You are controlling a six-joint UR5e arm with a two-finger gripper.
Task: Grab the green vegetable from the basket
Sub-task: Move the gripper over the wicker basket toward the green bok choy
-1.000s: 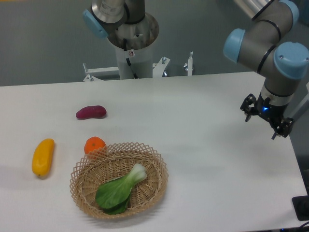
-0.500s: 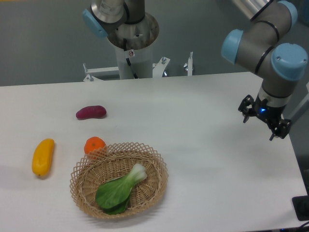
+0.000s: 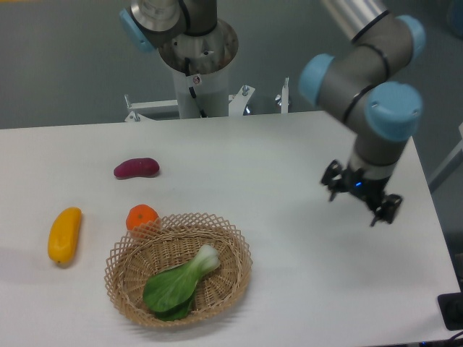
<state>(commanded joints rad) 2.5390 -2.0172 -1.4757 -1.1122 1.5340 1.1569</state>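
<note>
I need to grab the green vegetable by its pale stem end (image 3: 207,259) next. Then I can lift the vegetable out of the wicker basket (image 3: 123,256).
The green vegetable (image 3: 177,285) lies inside the tan wicker basket (image 3: 123,256) near the table's front. Its dark leaves point to the front left and its pale stem end to the back right. My gripper (image 3: 359,202) hangs above the table's right side, well to the right of the basket and farther back. Its fingers stand apart, open, with nothing between them.
An orange fruit (image 3: 142,217) touches the basket's back left rim. A yellow oblong fruit (image 3: 64,235) lies at the left, a purple vegetable (image 3: 136,168) farther back. The arm's base column (image 3: 197,65) stands behind the table's far edge.
The arm has swung left, carrying the gripper from near the table's right edge toward the middle. The vegetable and the other produce lie where they were.
</note>
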